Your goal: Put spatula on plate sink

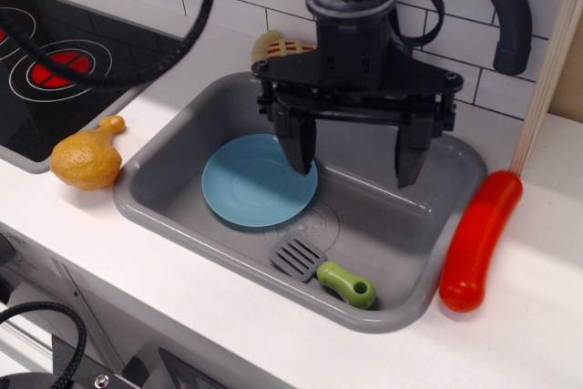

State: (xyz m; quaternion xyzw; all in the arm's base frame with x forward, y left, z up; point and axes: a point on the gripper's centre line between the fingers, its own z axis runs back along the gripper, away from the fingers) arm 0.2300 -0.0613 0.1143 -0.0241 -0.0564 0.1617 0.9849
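Note:
The spatula has to go on the blue plate (pixel 258 182) in the sink. My gripper should next grab the spatula by its green handle (pixel 345 285).
The spatula (pixel 321 269) lies flat on the floor of the grey sink (pixel 155 179), near its front edge, grey slotted blade to the left and green handle to the right. The light-blue plate (pixel 250 184) lies flat in the left half of the sink, apart from the spatula. My gripper (pixel 355 168) hangs open and empty above the middle of the sink, fingers pointing down. Its left finger (pixel 299 145) overlaps the plate's right edge in the view. The spatula is below and in front of the gripper.
A yellow toy chicken leg (pixel 86 157) lies on the white counter left of the sink. A long red sausage (pixel 478 239) lies on the counter at the right. A black stovetop (pixel 55 70) is at the far left. A pastry toy (pixel 278 46) sits behind the sink.

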